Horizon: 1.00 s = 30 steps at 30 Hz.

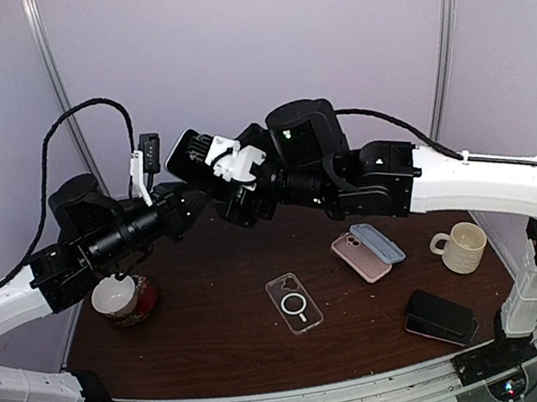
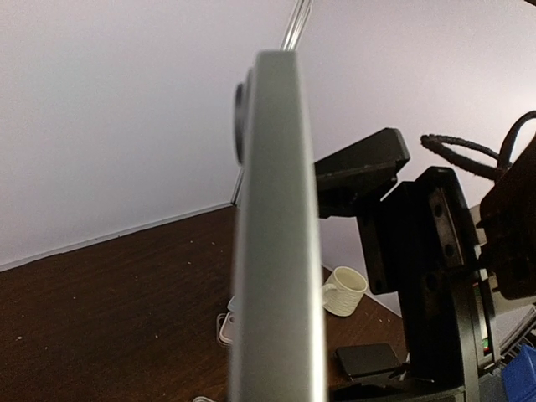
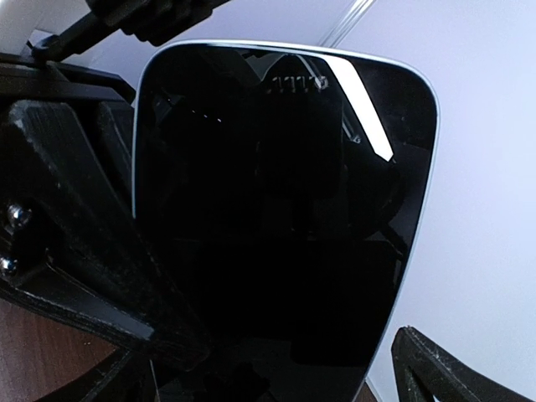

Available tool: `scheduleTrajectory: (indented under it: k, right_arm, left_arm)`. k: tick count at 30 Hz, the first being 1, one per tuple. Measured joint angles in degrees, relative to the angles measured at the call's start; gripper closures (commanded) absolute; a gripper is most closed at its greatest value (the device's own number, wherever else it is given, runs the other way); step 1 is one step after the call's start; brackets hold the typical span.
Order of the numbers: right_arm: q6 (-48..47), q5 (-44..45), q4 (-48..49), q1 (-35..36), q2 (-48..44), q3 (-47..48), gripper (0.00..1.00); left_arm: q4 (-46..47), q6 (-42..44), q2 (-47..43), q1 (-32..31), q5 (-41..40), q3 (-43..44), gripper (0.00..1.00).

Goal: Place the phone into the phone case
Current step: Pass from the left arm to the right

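Observation:
My fingers are on either side of the black screen, as deep as the phone's lower rim. Closing now would hold the phone. My right gripper should close now.
The phone [image 1: 186, 153], black-screened with a silver rim, hangs in the air above the back of the table between both arms. My left gripper [image 1: 183, 185] is shut on the phone; its wrist view shows the phone [image 2: 276, 251] edge-on, hiding the fingers. My right gripper [image 1: 217, 171] faces the phone's screen [image 3: 276, 226] and stands open around it, with a gap between the right finger [image 3: 452, 373] and the rim. The clear phone case [image 1: 295, 302], marked with a ring, lies flat mid-table, below both grippers.
A pink case [image 1: 360, 256] and a blue-grey one [image 1: 377, 242] lie right of centre. A cream mug [image 1: 460, 247] stands at the right, with a stack of black phones [image 1: 440, 317] in front of it. A red and white mug [image 1: 121, 299] sits at the left.

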Motion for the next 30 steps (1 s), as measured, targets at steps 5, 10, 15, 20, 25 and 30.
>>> scheduleTrajectory:
  k: [5, 10, 15, 20, 25, 30]
  right_arm:
    - [-1.2, 0.8, -0.7, -0.1, 0.4, 0.7, 0.03]
    - [-1.6, 0.1, -1.7, 0.0, 0.6, 1.5, 0.21]
    - [0.3, -1.1, -1.6, 0.0, 0.6, 1.5, 0.41]
    - [1.8, -1.2, -1.9, 0.0, 0.6, 1.5, 0.47]
    - [6.3, -0.5, -4.1, 0.0, 0.6, 1.4, 0.57]
    - [16.1, 3.4, -6.8, -0.2, 0.0, -2.3, 0.69]
  left_arm:
    - [0.0, 0.0, 0.0, 0.0, 0.2, 0.0, 1.0]
    - [0.2, 0.0, 0.0, 0.0, 0.2, 0.3, 1.0]
    - [0.3, 0.0, 0.0, 0.0, -0.1, 0.4, 1.0]
    - [0.0, 0.1, 0.0, 0.0, 0.0, 0.4, 0.81]
    - [-0.9, 1.5, -0.4, 0.0, -0.7, 0.7, 0.14]
    - [-11.0, 6.0, -2.9, 0.0, -9.0, 4.9, 0.03]
